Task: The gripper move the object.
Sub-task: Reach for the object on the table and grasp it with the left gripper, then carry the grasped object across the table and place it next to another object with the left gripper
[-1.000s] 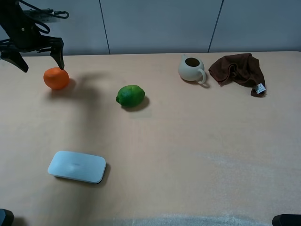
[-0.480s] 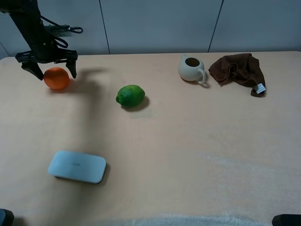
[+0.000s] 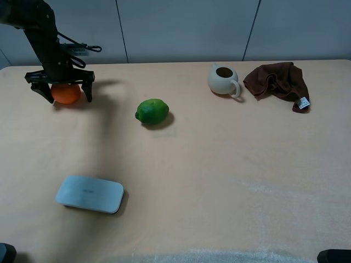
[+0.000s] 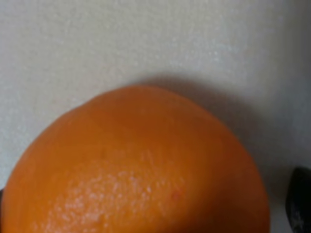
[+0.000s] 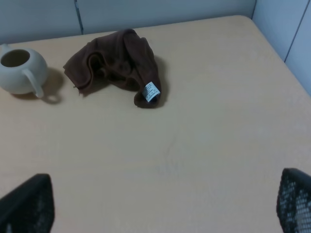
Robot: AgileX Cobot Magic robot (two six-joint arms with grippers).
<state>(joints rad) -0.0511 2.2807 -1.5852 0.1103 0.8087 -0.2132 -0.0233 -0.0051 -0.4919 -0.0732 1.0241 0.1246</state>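
My left gripper's fingers reach down near the table on either side of the orange fruit [image 3: 67, 95] [image 4: 136, 170], so it is now time to close on the fruit.
The orange fruit [image 3: 67, 95] lies at the far left of the table. My left gripper [image 3: 63, 94] hangs from its black arm over the fruit. Its dark fingers [image 3: 88, 91] are spread, one on each side of the fruit with small gaps, so it is open. In the left wrist view the orange [image 4: 141, 165] fills most of the picture, with one fingertip [image 4: 301, 199] at the edge. My right gripper [image 5: 160, 213] is open and empty over bare table, and only its two fingertips show.
A green lime [image 3: 152, 111] lies right of the orange. A cream teapot [image 3: 222, 80] and a brown cloth [image 3: 277, 81] sit at the back right, both also in the right wrist view [image 5: 19, 70] [image 5: 116, 63]. A light blue flat box [image 3: 89, 193] lies at the front left.
My left gripper moved right and came down around the orange; its fingers now straddle it. The orange and the other things have not moved.
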